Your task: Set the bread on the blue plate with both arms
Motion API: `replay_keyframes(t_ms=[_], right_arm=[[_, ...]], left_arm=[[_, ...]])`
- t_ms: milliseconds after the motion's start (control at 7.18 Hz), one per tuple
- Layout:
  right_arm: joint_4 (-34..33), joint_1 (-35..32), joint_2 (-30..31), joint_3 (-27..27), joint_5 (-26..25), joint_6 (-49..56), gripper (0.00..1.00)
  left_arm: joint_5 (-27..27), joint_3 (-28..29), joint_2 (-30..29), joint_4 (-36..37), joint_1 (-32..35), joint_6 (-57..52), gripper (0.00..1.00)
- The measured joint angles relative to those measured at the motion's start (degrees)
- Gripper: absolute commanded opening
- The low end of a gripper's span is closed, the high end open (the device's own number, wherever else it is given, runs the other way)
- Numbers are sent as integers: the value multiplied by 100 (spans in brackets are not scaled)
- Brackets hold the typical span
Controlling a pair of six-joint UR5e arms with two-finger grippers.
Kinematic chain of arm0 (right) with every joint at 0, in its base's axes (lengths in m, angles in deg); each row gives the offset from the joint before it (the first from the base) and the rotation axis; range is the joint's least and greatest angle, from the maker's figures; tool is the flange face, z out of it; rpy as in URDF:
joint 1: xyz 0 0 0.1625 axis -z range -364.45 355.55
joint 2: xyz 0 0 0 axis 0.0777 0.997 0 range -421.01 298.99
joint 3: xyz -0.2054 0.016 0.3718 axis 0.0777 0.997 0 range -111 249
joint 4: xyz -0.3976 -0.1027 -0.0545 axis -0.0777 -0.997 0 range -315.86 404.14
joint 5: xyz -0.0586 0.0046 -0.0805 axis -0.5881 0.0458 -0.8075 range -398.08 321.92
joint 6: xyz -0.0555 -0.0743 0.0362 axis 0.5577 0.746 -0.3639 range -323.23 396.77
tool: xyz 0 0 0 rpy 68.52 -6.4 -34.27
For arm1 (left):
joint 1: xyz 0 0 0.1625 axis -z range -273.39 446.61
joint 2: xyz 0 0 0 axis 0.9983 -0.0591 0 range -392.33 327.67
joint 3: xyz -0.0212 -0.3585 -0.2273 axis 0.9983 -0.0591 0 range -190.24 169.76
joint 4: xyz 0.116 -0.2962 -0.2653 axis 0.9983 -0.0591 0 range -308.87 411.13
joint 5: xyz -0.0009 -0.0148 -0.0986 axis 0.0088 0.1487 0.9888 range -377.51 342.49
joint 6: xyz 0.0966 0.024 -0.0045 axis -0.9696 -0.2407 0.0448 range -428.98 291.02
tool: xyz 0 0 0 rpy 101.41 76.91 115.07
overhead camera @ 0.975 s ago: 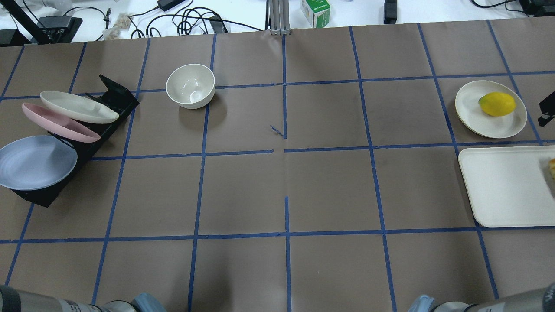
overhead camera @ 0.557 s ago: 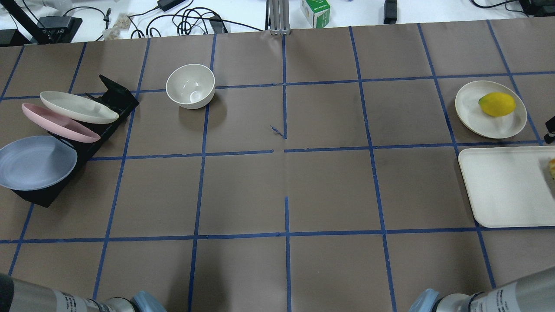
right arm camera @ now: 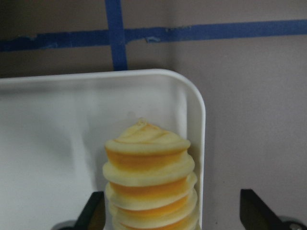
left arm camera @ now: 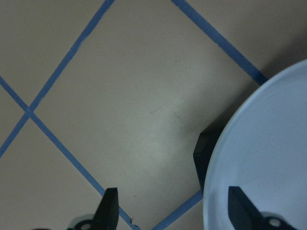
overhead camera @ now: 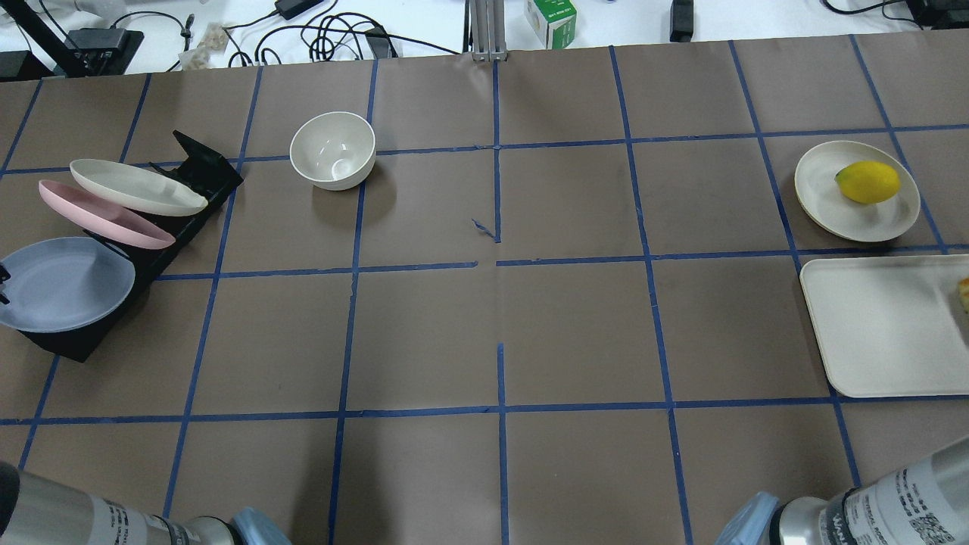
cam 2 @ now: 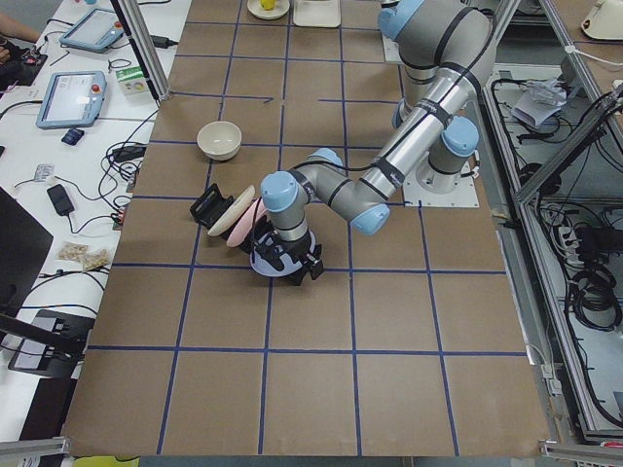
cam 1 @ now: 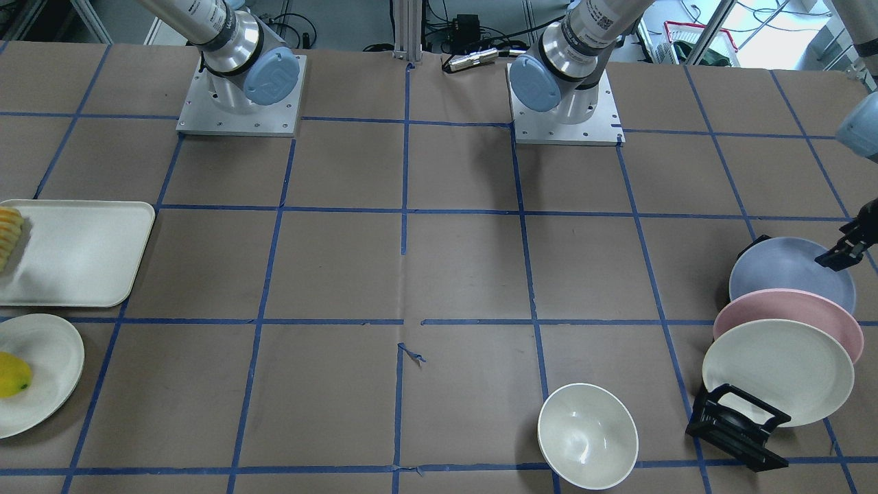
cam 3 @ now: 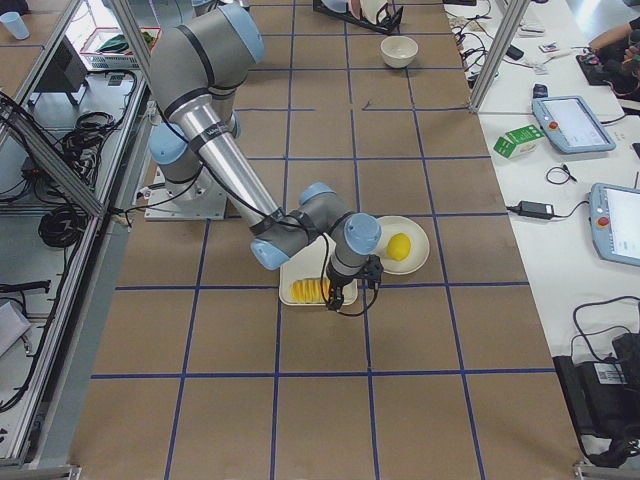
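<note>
I need to grab the blue plate by its rim (left arm camera: 211,172) with my left gripper next, to set it out for the bread.
The blue plate (cam 1: 782,271) leans in the nearest slot of a black rack; it also shows in the overhead view (overhead camera: 64,284) and the left wrist view (left arm camera: 268,158). My left gripper (left arm camera: 172,199) is open, one finger over the plate and one outside its rim; it shows at the plate's edge (cam 1: 838,254). The bread (right arm camera: 148,182), an orange-yellow ridged loaf, lies at the end of a white tray (right arm camera: 48,143). My right gripper (right arm camera: 172,201) is open, with a finger on each side of the bread, not touching it. The bread's end shows in the front view (cam 1: 8,237).
A pink plate (cam 1: 789,315) and a cream plate (cam 1: 775,370) lean in the same black rack (cam 1: 737,425). A white bowl (cam 1: 586,436) stands near it. A yellow lemon (overhead camera: 867,182) lies on a cream plate (overhead camera: 821,178) beside the tray (overhead camera: 878,325).
The right gripper's black tip, seen at the overhead view's right edge by the lemon plate, has moved toward the tray and out of view. The left gripper's tip now shows at the blue plate's edge.
</note>
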Motion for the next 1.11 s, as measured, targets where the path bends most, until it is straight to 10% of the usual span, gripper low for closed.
replay_keyframes(t_ms=[278,418,696,1114], right_arm=[[42,4,-6,-90,-17,12,84],[56,2,-6,-101,-9,26,46],[195,-2,3,-103,28,38,0],[398,-8,103,-37,24,45,0]], left_arm=[[160,17,-50,-3,-3,3,53],[336,36,-57,-15,-7,-10,41],[445,55,-53,-41,-11,-56,22],[450,73,-46,-88,-16,-49,0]])
